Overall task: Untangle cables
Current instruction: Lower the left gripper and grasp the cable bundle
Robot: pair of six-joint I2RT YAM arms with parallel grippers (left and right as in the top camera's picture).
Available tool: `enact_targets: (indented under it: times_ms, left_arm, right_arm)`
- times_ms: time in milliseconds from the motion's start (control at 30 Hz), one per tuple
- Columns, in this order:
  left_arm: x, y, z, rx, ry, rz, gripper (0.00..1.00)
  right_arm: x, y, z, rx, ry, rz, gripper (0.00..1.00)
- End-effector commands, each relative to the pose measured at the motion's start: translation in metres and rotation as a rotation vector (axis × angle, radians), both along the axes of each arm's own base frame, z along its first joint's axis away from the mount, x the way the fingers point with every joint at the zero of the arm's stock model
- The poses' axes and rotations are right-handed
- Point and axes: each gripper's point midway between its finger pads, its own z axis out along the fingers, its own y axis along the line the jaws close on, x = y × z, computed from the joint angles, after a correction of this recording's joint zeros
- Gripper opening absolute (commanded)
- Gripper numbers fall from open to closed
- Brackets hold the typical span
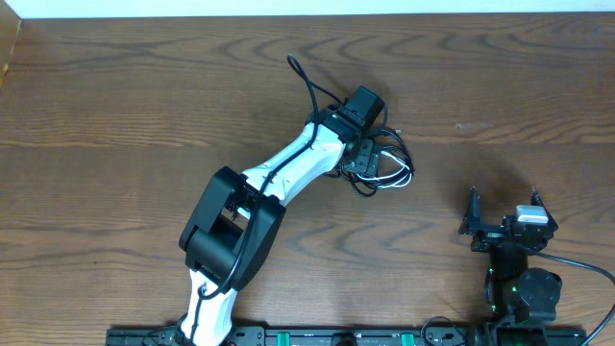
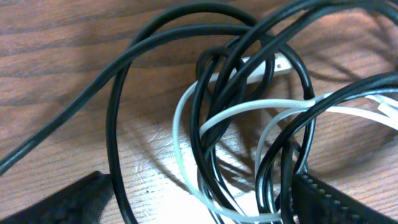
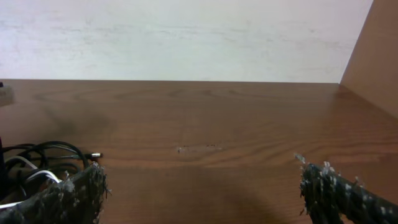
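Observation:
The left gripper's fingers reach near the table's wood on either side of the black and white cable pieces, so the left gripper should close on the cables.
The cables (image 1: 392,169) lie in a tangled heap near the table's middle, black loops wound with a white one. My left gripper (image 1: 363,160) hangs right over the heap. In the left wrist view the black cable loops (image 2: 117,99) and the white cable (image 2: 249,109) cross between its fingers, and the left gripper (image 2: 199,185) is open, its jaws wide apart on either side of the bundle. A white plug (image 2: 252,70) lies under the black loops. My right gripper (image 1: 504,200) rests open at the front right, with only bare wood between its fingertips. The heap of cables (image 3: 40,157) shows at the left of the right wrist view.
The brown wooden table (image 1: 135,106) spreads all round the heap. A thicker black wire (image 1: 306,82) arches off the left arm behind the gripper. A pale wall (image 3: 186,37) closes the far edge and a wooden side panel (image 3: 373,56) stands at the right.

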Motion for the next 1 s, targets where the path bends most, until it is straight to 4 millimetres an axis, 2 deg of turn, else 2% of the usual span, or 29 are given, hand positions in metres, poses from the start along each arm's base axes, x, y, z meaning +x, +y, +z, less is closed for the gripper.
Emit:
enact_targets:
  times_ms: [0, 167, 367, 467, 600, 700, 833, 967]
  left_arm:
    - [0.005, 0.0, -0.002, 0.007, -0.012, 0.008, 0.8]
    - [0.004, 0.002, -0.007, 0.008, -0.009, 0.008, 0.5]
    - [0.004, 0.001, -0.006, 0.007, -0.013, 0.006, 0.28]
    - [0.004, 0.001, -0.006, 0.013, -0.017, -0.022, 0.08]
    - [0.005, 0.001, -0.005, 0.014, -0.021, -0.029, 0.07]
    - [0.006, -0.001, 0.004, 0.015, -0.047, -0.079, 0.07]
    - [0.01, -0.004, 0.03, 0.0, -0.109, -0.146, 0.08]
    - [0.012, -0.005, 0.068, -0.027, -0.192, -0.195, 0.07]
  right_arm:
    - [0.0, 0.001, -0.001, -0.005, 0.002, 0.001, 0.99]
    - [0.0, 0.001, -0.001, -0.005, 0.002, 0.001, 0.99]
    - [0.0, 0.001, -0.001, -0.005, 0.002, 0.001, 0.99]
    - [0.0, 0.001, -0.001, -0.005, 0.002, 0.001, 0.99]
    - [0.0, 0.001, -0.001, -0.005, 0.002, 0.001, 0.99]
    - [0.0, 0.001, -0.001, -0.005, 0.002, 0.001, 0.99]
    - [0.0, 0.001, -0.001, -0.005, 0.002, 0.001, 0.99]
    - [0.0, 0.001, -0.001, -0.005, 0.002, 0.001, 0.99]
